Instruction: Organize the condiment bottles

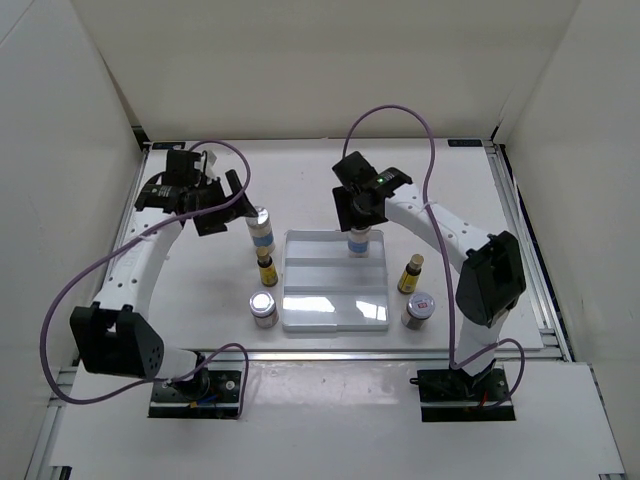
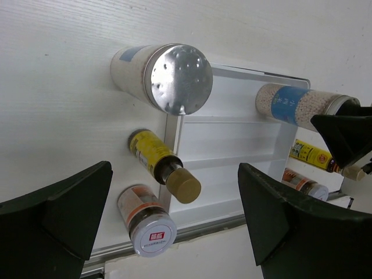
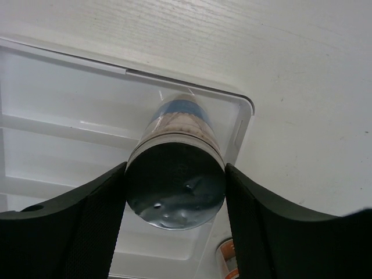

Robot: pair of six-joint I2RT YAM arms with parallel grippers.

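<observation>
I should next use my left gripper to grip the sides of its silver cap (image 1: 258, 217) (image 2: 179, 79), so the second white bottle's bottom stays free for the back shelf of the tray.
My right gripper (image 1: 358, 220) is shut on a taller white bottle with a blue band (image 1: 358, 244), held upright on the back tier of the white tray (image 1: 335, 310). In the right wrist view the fingers (image 3: 93, 226) press both sides of its silver cap (image 3: 176, 189). My left gripper (image 1: 228, 205) is open and empty, just left of the second white bottle (image 1: 260, 228), which also shows in the left wrist view (image 2: 168, 75). An amber bottle (image 1: 267, 270) and a silver-lidded jar (image 1: 263, 308) stand left of the tray. Another amber bottle (image 1: 411, 273) and jar (image 1: 419, 310) stand to its right.
The tray's middle and front tiers (image 2: 232, 145) hold nothing. White walls enclose the table on three sides. A metal rail (image 1: 300, 352) runs along the table's near edge. The left arm's cable (image 1: 75, 290) loops over the left side.
</observation>
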